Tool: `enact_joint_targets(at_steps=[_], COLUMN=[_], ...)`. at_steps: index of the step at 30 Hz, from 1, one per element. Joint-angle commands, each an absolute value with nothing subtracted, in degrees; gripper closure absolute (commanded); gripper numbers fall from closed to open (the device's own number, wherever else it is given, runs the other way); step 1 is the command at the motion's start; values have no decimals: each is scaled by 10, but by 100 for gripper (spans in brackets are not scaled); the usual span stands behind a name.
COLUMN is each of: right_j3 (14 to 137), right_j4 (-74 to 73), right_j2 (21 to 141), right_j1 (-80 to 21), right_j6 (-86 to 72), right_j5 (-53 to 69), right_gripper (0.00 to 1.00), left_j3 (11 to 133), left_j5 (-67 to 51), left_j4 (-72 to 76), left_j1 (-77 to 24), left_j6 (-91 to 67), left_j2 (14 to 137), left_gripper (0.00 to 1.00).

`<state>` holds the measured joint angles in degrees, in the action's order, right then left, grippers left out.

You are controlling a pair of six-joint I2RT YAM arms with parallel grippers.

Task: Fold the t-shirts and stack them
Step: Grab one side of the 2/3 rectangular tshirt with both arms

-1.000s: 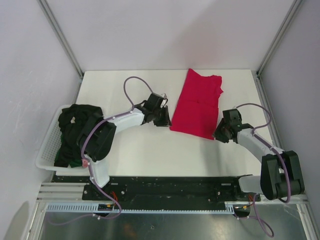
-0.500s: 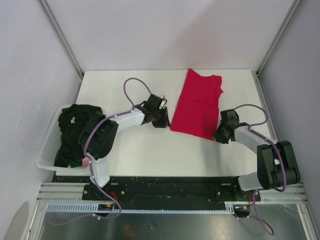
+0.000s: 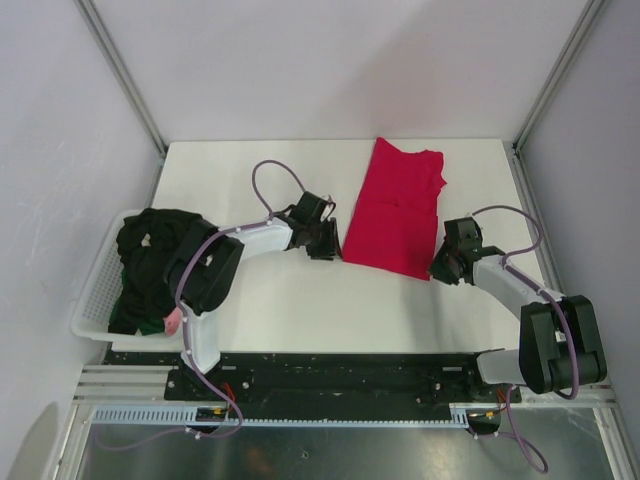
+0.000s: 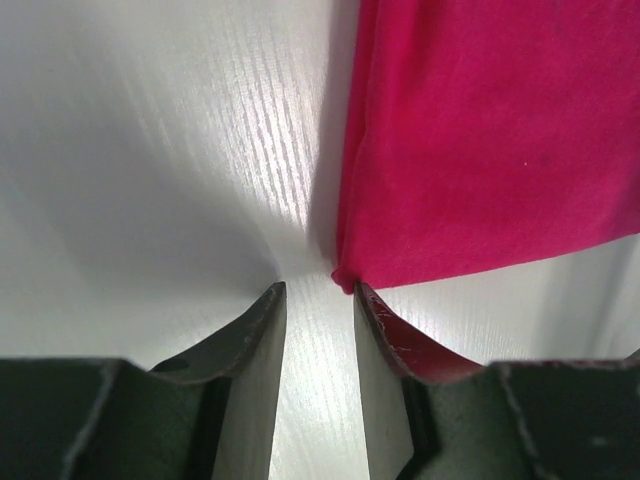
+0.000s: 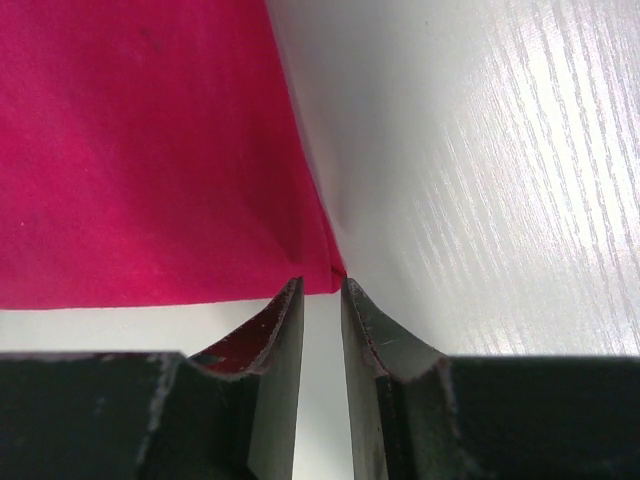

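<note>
My left gripper picks up the crimson-red t-shirt [image 3: 395,205] by its near corner [image 3: 344,260] next, opposite the t-shirt's corner at my right gripper, so the t-shirt folds evenly.
A crimson-red t-shirt [image 3: 395,205] lies folded into a long strip on the white table [image 3: 300,300]. My left gripper [image 3: 326,241] is low at its near left corner. In the left wrist view the jaws [image 4: 318,292] stand a little apart over bare table, and the right fingertip [image 4: 362,295] touches the shirt's corner [image 4: 346,279]. My right gripper [image 3: 438,266] is at the near right corner. Its jaws [image 5: 320,285] are narrowly apart with the corner [image 5: 335,268] just ahead of them. A black t-shirt [image 3: 150,255] is heaped in the basket. A bit of pale pink cloth [image 3: 172,322] shows at its near end.
A white lattice basket [image 3: 93,300] hangs at the table's left edge. Metal frame posts [image 3: 125,80] rise at the back corners, with grey walls behind. The arm bases sit on a black rail [image 3: 330,375] at the near edge.
Both grippers have shifted only slightly at the red shirt's near corners. The shirt has not moved.
</note>
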<state>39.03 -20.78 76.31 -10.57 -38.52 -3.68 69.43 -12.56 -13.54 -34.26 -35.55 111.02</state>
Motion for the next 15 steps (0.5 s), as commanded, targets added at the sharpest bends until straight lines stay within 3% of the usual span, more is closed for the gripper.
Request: enact_joint_targets(at_steps=[1, 15], right_j3=[394, 394], right_j4=[-213, -211], right_j2=[749, 750], right_j1=[-110, -114], right_j6=[-384, -385], right_j5=[-47, -46], right_gripper=[74, 74], left_j3=[707, 713], left_j5=[-150, -162], left_j4=[-104, -94], left_j1=[-345, -345], left_j6=[-352, -351], left_j2=[1118, 1122], left_gripper=[61, 61])
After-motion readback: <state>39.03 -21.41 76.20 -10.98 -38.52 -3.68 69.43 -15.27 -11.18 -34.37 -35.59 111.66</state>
